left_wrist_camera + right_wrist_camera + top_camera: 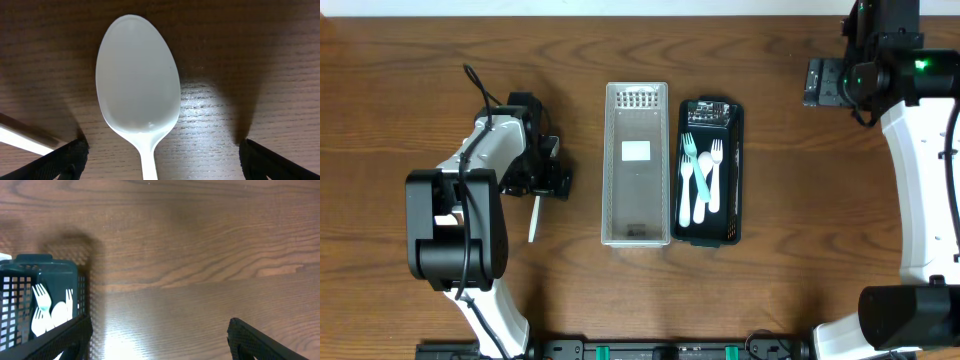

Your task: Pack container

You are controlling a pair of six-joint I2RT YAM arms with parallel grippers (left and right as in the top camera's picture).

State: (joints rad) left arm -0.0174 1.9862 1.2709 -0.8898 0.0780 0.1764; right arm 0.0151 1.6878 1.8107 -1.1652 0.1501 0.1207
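Observation:
My left gripper should close on the spoon now. My fingers meet their shadows on the tabletop, level with the spoon's neck (pixel 146 146) between them, so they would hold the spoon.
A white plastic spoon (pixel 137 80) lies on the wooden table, its bowl ahead of my left gripper (pixel 162 146) and its handle running back between the two fingers. The fingers are wide apart, low over the table, and do not touch the spoon. In the overhead view the left gripper (pixel 548 176) hides the spoon's bowl; a white handle (pixel 533 218) sticks out below it. A clear basket (pixel 616 150) stands mid-table with a dark basket (pixel 735 170) beside it holding white and teal forks and spoons (pixel 702 180). My right gripper (pixel 160 342) is open and empty over bare table.
A second white strip (pixel 22 137) lies at the left of the left wrist view, beside the left finger. The dark basket's corner (pixel 45 265) shows at the left of the right wrist view. The right gripper (pixel 813 82) is at the far right of the table.

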